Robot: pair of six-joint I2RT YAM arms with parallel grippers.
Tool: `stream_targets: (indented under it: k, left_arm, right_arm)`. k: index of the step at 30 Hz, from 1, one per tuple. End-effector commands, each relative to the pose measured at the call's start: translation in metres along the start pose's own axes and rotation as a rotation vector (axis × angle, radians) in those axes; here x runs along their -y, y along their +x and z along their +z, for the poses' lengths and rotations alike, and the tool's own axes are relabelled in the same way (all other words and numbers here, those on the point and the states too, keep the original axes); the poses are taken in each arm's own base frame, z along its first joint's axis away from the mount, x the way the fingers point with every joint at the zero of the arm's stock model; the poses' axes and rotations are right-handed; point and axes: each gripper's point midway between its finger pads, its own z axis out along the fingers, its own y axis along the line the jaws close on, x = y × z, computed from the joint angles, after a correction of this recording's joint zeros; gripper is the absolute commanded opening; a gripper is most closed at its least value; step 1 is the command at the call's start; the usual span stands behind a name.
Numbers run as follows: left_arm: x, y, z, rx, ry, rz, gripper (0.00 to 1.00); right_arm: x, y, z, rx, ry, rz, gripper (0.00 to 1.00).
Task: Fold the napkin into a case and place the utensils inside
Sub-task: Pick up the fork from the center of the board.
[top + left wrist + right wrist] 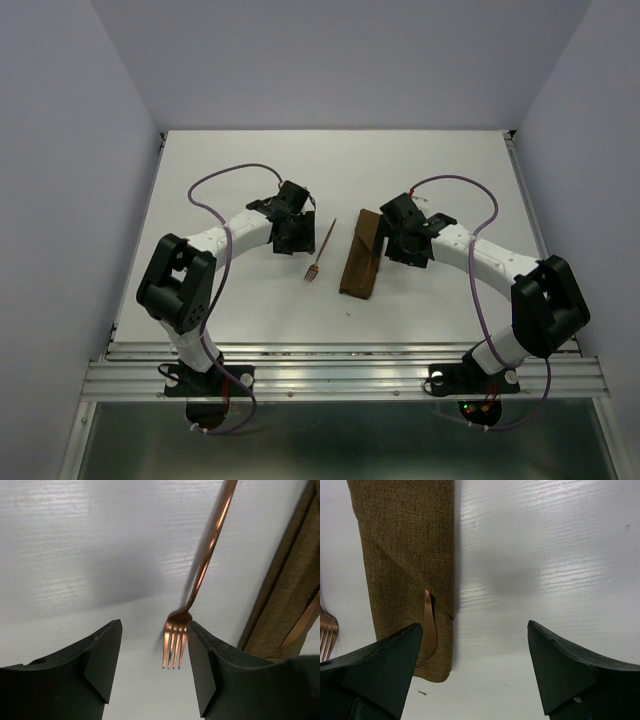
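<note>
Next, my left gripper grabs the copper fork by its neck beside the tines, so the fork's handle stays free to slide into the case.
The napkin is folded into a narrow brown case lying mid-table. One copper utensil sits in its pocket, its widened end poking out at the case's near end; it also shows in the left wrist view. A copper fork lies on the table just left of the case. My left gripper is open and low over the fork; in its wrist view the tines lie between the fingers, close to the right finger. My right gripper is open and empty, just right of the case.
The white table is walled at the back and both sides. A metal rail runs along the near edge. A tiny dark speck lies by the case's near end.
</note>
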Motion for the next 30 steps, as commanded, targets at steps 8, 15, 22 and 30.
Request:
stream_targets:
  k: [8, 15, 22, 30]
  left_arm:
    - [0.016, -0.003, 0.030, -0.022, -0.116, 0.117, 0.68]
    - [0.022, -0.004, 0.042, -0.029, -0.138, 0.150, 0.63]
    - [0.027, 0.000, 0.050, -0.042, -0.153, 0.180, 0.39]
    - [0.033, -0.005, 0.041, -0.032, -0.156, 0.205, 0.00]
  right_arm:
    - [-0.008, -0.017, -0.008, 0.053, -0.034, 0.026, 0.91]
    - [-0.008, -0.017, -0.008, 0.053, -0.032, 0.030, 0.91]
    - [-0.005, -0.015, -0.008, 0.053, -0.026, 0.031, 0.91]
    - [-0.003, -0.012, -0.006, 0.052, -0.023, 0.028, 0.91]
